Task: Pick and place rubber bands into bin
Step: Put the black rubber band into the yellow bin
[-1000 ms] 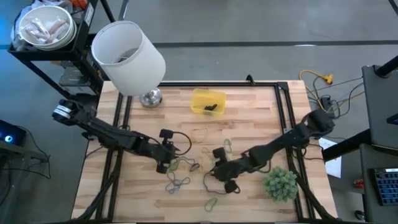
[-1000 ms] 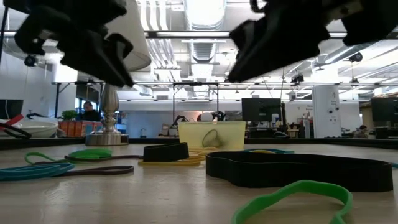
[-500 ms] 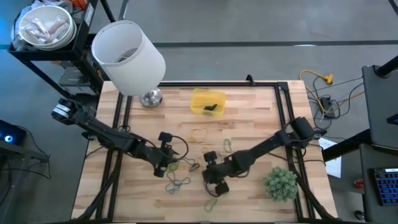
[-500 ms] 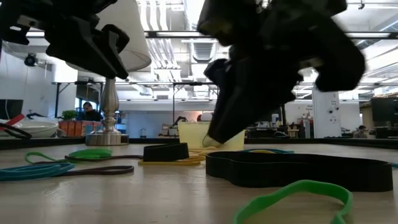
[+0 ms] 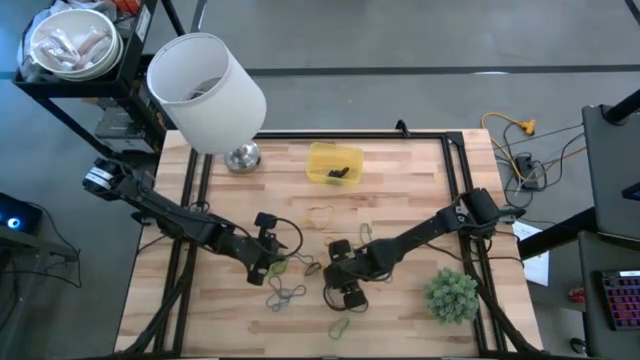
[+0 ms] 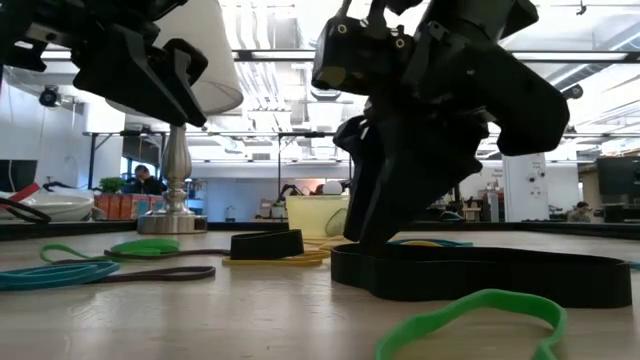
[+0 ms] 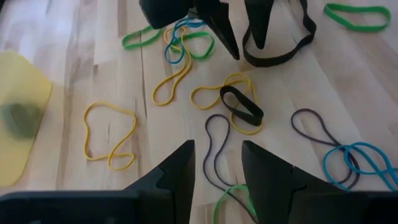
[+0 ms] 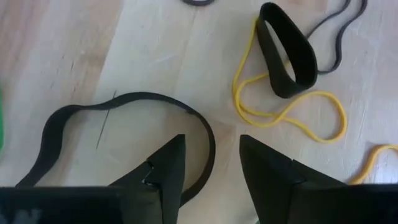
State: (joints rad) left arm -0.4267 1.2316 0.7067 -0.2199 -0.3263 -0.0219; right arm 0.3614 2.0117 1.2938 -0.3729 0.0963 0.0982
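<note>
I need to put the black rubber band in the bin, so my right gripper will grab the rubber band's rounded end (image 8: 208, 149) next.
Rubber bands in black, yellow, green, blue and purple lie scattered mid-table. The yellow bin (image 5: 322, 158) stands near the far edge with a dark band inside. My right gripper (image 5: 346, 290) is open and low over a big black band (image 8: 134, 95); that band's rounded end (image 8: 209, 144) lies between the fingers. In the low view this gripper (image 6: 375, 238) reaches down to the same band (image 6: 480, 272). My left gripper (image 5: 267, 267) is open and hovers above a purple band (image 7: 216, 140) and a green one (image 7: 233, 198), touching nothing. My right gripper comes from above, pointing down, with one open finger (image 8: 166, 163) inside the big black band's loop and the other (image 8: 264, 165) outside its rounded end. The band stands on its edge on the table. Whether the fingers touch it cannot be told.
A white lampshade (image 5: 205, 88) on a metal base (image 5: 242, 157) stands at the far left corner. A green plant (image 5: 452, 295) sits near the right edge. A small wide black band (image 8: 287, 53) and a yellow band (image 8: 292, 109) lie just beyond my right gripper. A green band (image 6: 470, 310) lies nearer.
My right gripper has moved toward the table's left and come down from well above the table onto the big black band, its fingers now astride the band's end. The bands have stayed where they were.
</note>
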